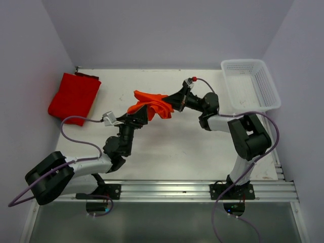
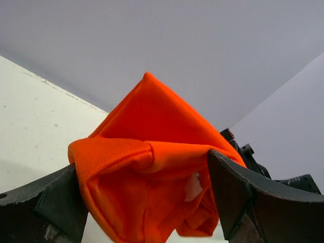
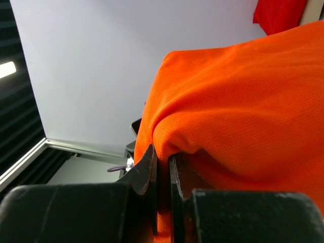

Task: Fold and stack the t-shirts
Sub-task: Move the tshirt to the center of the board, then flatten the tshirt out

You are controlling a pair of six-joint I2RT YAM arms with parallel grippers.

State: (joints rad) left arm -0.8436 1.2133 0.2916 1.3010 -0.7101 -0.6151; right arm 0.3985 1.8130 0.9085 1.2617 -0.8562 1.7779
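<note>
My left gripper has the fold between its fingers and needs to close on the orange t-shirt's top fold [image 1: 142,107] [image 2: 149,155]. It would hold the fold if it closed now.
The orange t-shirt [image 1: 152,105] hangs bunched above the middle of the table between my two grippers. My right gripper [image 1: 173,103] is shut on a fold of it; in the right wrist view [image 3: 163,158] the jaws pinch a thin edge of the orange cloth [image 3: 243,101]. My left gripper [image 1: 138,116] sits at the bunch's lower left. In the left wrist view [image 2: 142,185] its jaws stand wide apart with the orange cloth [image 2: 152,147] sagging between them. The red t-shirt [image 1: 74,95] lies folded at the far left and also shows in the right wrist view [image 3: 278,15].
A white mesh basket [image 1: 268,86] stands at the far right corner of the table. Grey walls close in the back and both sides. A metal rail [image 1: 167,188] runs along the near edge by the arm bases.
</note>
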